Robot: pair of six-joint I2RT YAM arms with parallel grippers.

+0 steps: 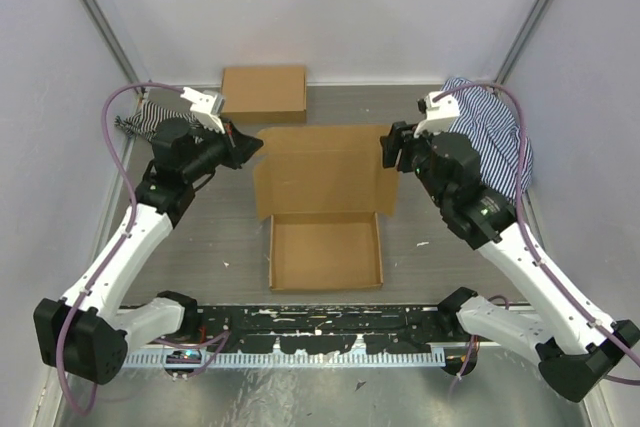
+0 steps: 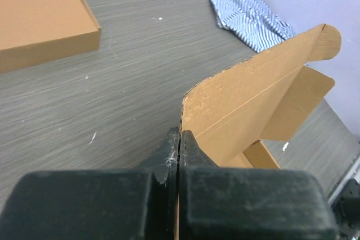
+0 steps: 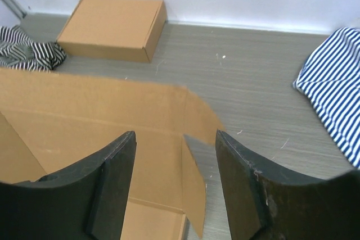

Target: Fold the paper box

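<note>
The robot's right hand should next grab the lid's hanging side flap (image 1: 389,183) (image 3: 195,176) by its edge. Then it can fold the flap inward.
The paper box (image 1: 325,252) lies mid-table as a shallow brown tray, with its lid panel (image 1: 320,172) tilted up behind it. My left gripper (image 1: 250,147) is shut on the lid's left edge. In the left wrist view the cardboard (image 2: 253,99) runs out from between the closed fingertips (image 2: 171,144). My right gripper (image 1: 390,152) is open at the lid's right edge. In the right wrist view its fingers (image 3: 121,161) stand wide apart above the lid (image 3: 101,111) and its hanging side flap (image 3: 194,184), holding nothing.
A second, closed brown box (image 1: 263,94) sits at the back wall. Striped cloths lie at the back left (image 1: 150,117) and back right (image 1: 495,132). Grey walls close in the table on three sides. A black rail (image 1: 330,327) runs along the near edge.
</note>
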